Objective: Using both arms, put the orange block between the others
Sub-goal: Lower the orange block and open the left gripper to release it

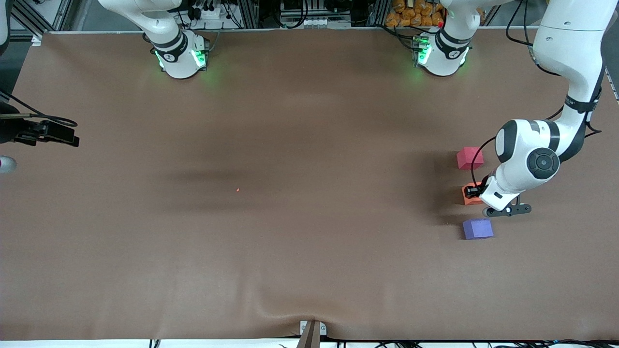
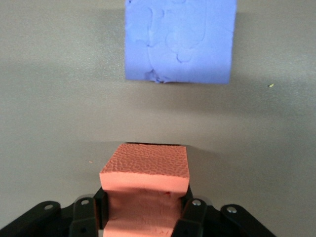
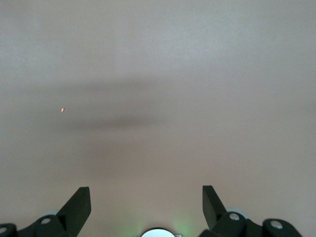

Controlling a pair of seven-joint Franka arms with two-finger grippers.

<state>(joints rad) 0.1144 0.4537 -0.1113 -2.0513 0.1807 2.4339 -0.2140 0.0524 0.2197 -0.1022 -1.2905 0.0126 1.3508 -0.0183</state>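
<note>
The orange block's lower edge (image 1: 472,203) (image 2: 154,146) rests on the tabletop between both cubes, and the block would stay there, so my left gripper releases it next.
My left gripper (image 1: 474,192) (image 2: 145,213) is shut on the orange block (image 1: 467,195) (image 2: 145,167), its fingers pressing into the foam on two sides. The block sits low at the table, in the gap between the others, near the left arm's end. The pinkish-red cube (image 1: 469,158) lies farther from the front camera. The purple-blue cube (image 1: 477,228) (image 2: 178,39) lies nearer to it, a short gap away from the orange block. My right gripper (image 1: 51,132) (image 3: 146,202) is open and holds nothing, waiting over the right arm's end of the table.
A brown cloth (image 1: 290,251) covers the table, with a wrinkle and a clamp (image 1: 312,331) at the front edge. A tiny red speck (image 1: 238,189) (image 3: 62,109) lies mid-table. The arm bases (image 1: 181,58) glow green along the edge farthest from the front camera.
</note>
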